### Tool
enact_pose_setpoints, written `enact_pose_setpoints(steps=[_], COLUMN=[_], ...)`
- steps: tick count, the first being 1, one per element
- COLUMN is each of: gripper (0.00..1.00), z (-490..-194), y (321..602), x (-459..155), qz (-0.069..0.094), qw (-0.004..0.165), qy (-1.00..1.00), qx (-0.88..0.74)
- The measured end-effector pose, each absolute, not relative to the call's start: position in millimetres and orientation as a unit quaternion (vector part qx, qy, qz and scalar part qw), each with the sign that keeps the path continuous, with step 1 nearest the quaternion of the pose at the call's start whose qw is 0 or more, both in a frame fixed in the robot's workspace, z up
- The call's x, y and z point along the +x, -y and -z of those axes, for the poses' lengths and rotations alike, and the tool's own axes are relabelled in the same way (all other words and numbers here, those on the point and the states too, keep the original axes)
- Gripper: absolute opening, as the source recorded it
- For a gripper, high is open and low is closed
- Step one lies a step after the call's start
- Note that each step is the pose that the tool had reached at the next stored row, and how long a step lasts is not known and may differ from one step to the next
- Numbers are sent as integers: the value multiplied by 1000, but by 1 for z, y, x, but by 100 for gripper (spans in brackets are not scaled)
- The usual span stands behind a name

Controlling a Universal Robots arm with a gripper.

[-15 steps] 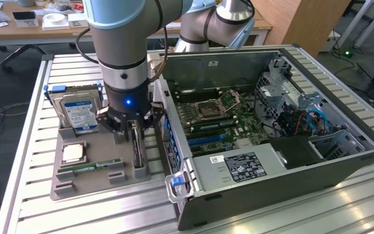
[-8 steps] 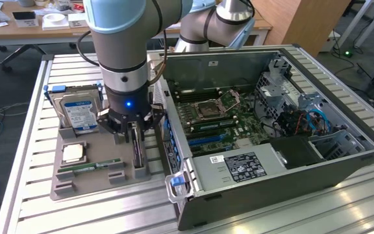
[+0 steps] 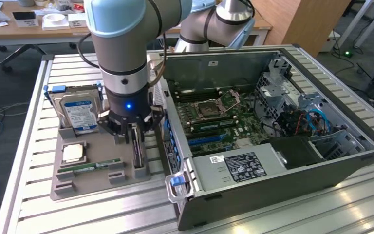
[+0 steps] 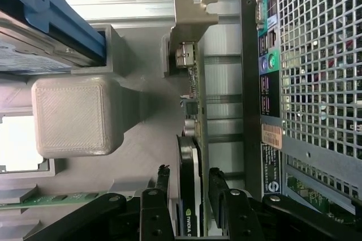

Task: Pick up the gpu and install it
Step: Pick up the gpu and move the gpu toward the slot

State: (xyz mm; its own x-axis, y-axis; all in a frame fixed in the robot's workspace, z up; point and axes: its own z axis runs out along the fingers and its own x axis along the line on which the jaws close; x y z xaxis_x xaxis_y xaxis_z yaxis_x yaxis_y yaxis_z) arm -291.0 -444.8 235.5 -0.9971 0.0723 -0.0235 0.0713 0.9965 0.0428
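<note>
I will grab the GPU next by its flat black shroud [image 4: 190, 196], with my gripper across both sides, because the GPU's bracket end [image 4: 190, 20] flares out in bent metal.
The gpu [image 3: 138, 155] stands edge-on in a slot of the grey holder tray [image 3: 96, 187], just outside the open computer case [image 3: 271, 161]. My gripper [image 3: 134, 139] hangs straight over it, lowered onto its top edge. In the wrist view the gpu [image 4: 191, 139] runs as a thin dark strip with its silvery bracket [image 4: 192, 14] at the far end. My gripper [image 4: 189, 196] straddles the card, and a narrow gap shows between each of the black fingers [image 4: 163, 190] and the card. The jaws are open and the card still rests in the holder.
A hard drive [image 3: 80, 109] with a blue-white label stands in the tray behind the gripper. A processor [image 3: 73, 152] and a green memory stick [image 3: 89, 165] lie in the tray too. The case's perforated rear panel [image 4: 317, 82] is close beside the card. The motherboard [image 3: 219, 117] lies exposed inside the case.
</note>
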Motion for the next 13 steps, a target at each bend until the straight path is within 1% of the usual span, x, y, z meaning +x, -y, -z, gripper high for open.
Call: enact_pose_setpoints(steps=[13], gripper=[42], z=[-231], y=[444], x=[-291], qz=[-21], qw=[12], qy=[-999], qx=[36])
